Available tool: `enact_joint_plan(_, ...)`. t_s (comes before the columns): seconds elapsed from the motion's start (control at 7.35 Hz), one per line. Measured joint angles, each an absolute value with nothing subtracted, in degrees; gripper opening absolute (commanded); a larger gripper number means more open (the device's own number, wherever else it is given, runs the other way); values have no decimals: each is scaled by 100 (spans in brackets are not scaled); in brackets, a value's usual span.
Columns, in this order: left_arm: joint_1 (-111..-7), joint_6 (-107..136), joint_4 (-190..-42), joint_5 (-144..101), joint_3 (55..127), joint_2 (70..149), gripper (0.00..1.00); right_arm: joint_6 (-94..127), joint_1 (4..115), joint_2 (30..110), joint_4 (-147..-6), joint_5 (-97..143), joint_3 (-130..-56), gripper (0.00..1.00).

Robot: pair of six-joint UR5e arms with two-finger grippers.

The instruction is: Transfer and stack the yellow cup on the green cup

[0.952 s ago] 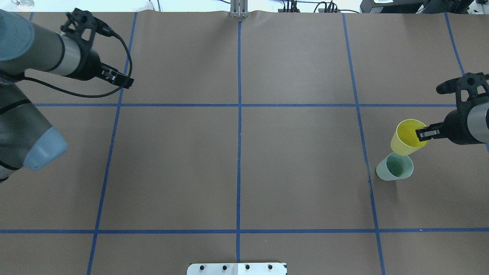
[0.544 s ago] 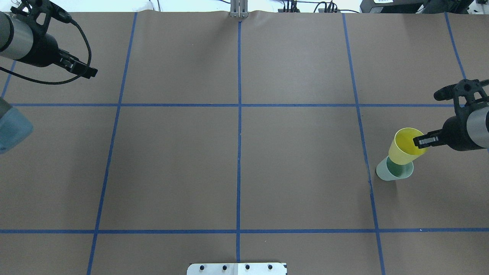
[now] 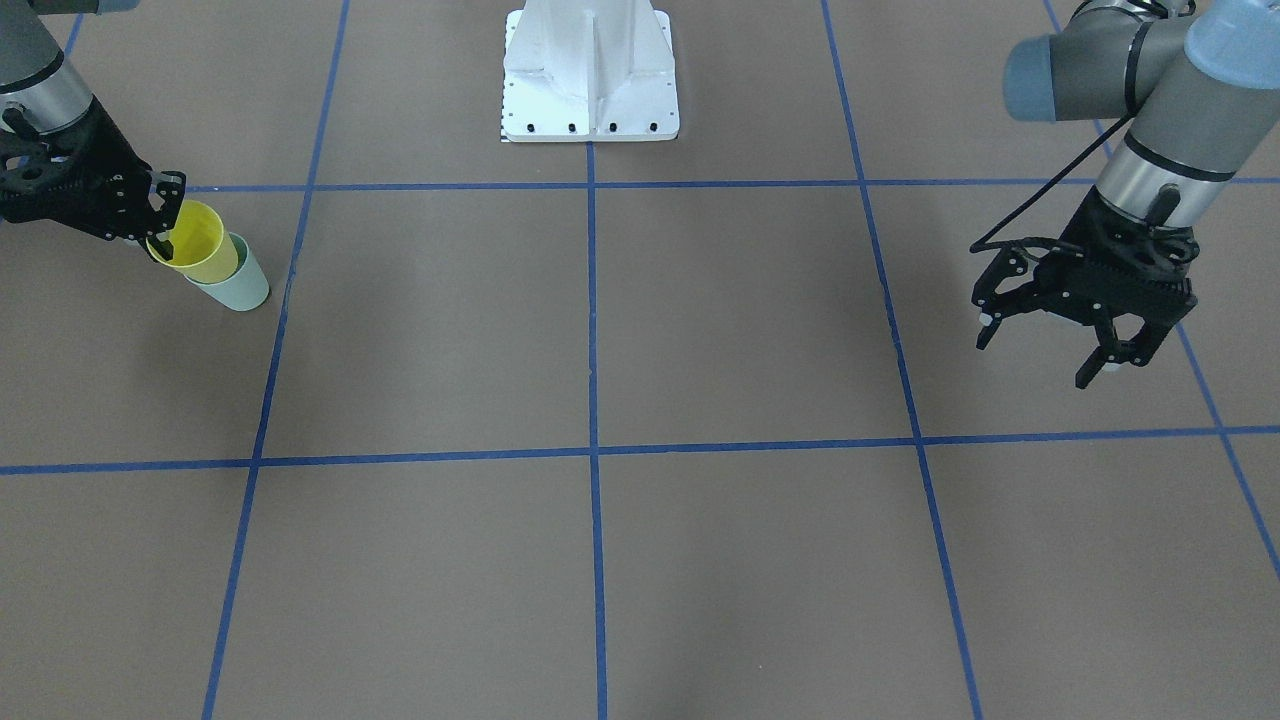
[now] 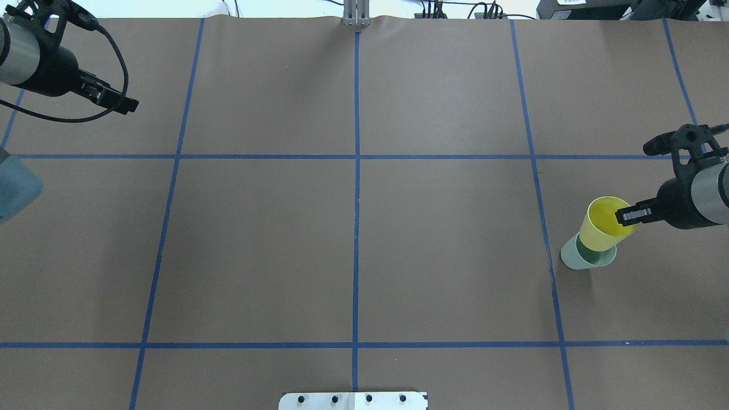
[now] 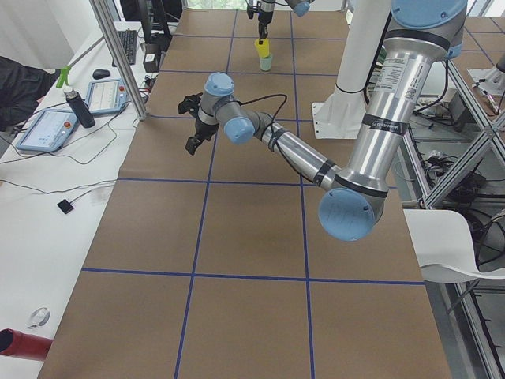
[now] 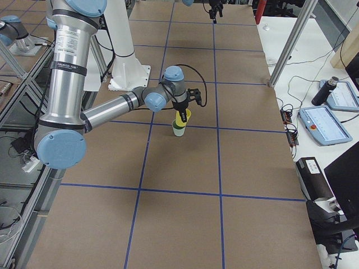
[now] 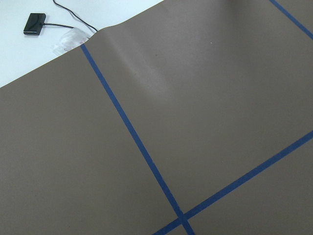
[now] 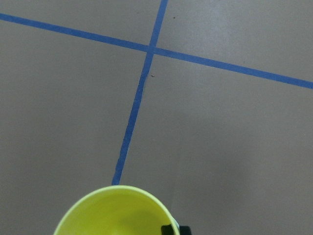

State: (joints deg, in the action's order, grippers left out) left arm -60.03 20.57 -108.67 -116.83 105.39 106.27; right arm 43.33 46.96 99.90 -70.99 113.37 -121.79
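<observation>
My right gripper should open: the yellow cup would stay nested, its base inside the green cup's opening (image 3: 230,266) in the front view.
The yellow cup (image 4: 603,225) is tilted, its base inside the mouth of the green cup (image 4: 581,257), which stands upright on the table at the right. My right gripper (image 4: 628,214) is shut on the yellow cup's rim, one finger inside the cup. In the front-facing view the yellow cup (image 3: 195,243) leans in the green cup (image 3: 240,285) with my right gripper (image 3: 160,245) on its rim. The right wrist view shows the yellow rim (image 8: 115,210); the green cup is hidden there. My left gripper (image 3: 1045,350) is open and empty, far off at the table's left.
Brown paper with blue tape grid lines (image 4: 356,188) covers the table. The robot's white base plate (image 3: 590,90) stands at the near middle edge. A small black device (image 7: 35,23) with a cable lies off the paper's far left corner.
My right gripper has carried the yellow cup toward the green cup and lowered its base into the green cup's mouth. My left arm has drawn back to the far left.
</observation>
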Motion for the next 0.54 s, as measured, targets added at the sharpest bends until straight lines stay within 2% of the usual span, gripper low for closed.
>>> enact_joint_plan(0.41,-6031,2057,-10863,-11681,10518,10626,100,4333,4633,9993,-7101,11381,-12154,0)
enact_joint_plan(0.54,-6045,2057,-10863,-11681,10502,10626,100,4333,4614,9989,-7101,11387,-12152,50)
